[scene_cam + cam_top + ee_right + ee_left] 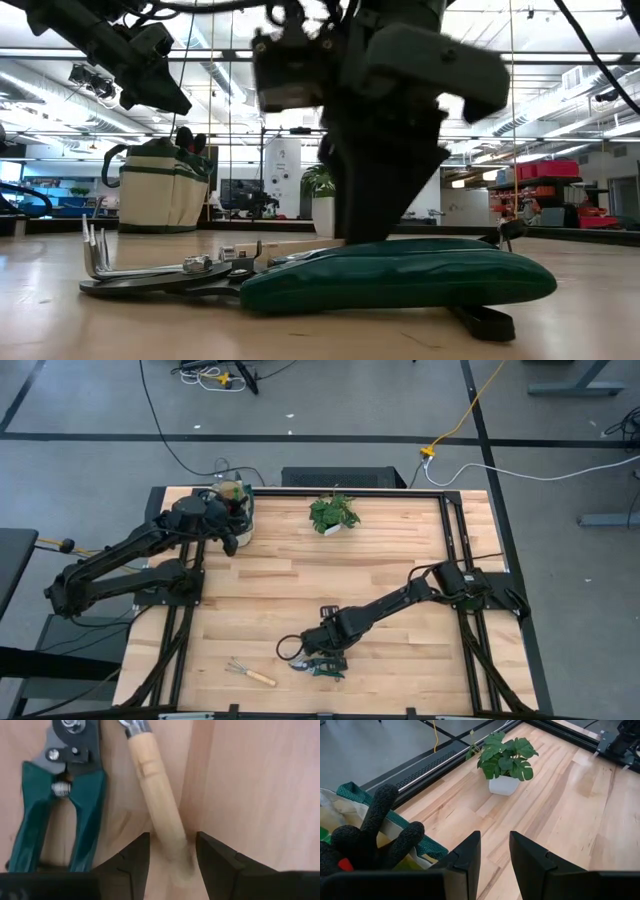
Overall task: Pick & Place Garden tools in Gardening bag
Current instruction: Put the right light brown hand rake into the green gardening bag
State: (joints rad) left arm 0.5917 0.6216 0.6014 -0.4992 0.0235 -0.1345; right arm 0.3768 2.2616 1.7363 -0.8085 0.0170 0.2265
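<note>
The wooden-handled tool needs to go in the gardening bag, so next my right gripper will grab it by its handle's loose end (176,851).
The teal-handled pruning shears (60,820) lie flat on the table near its front edge, and fill the foreground of the low view (400,275). A wooden-handled tool (165,820) lies flat right beside them. My right gripper (172,837) is open and points down, with its fingers on either side of the wooden handle's free end and a small gap on each side. It also shows in the high view (320,658). My left gripper (495,837) is open and empty, above the beige gardening bag's rim (235,510) at the far left. A black-and-red glove (375,840) sticks up out of the bag.
A small wooden-handled rake (250,676) lies on the table left of my right gripper, near the front edge. A leafy plant in a white pot (334,515) stands at the far middle. Bare wood lies between the bag and the tools.
</note>
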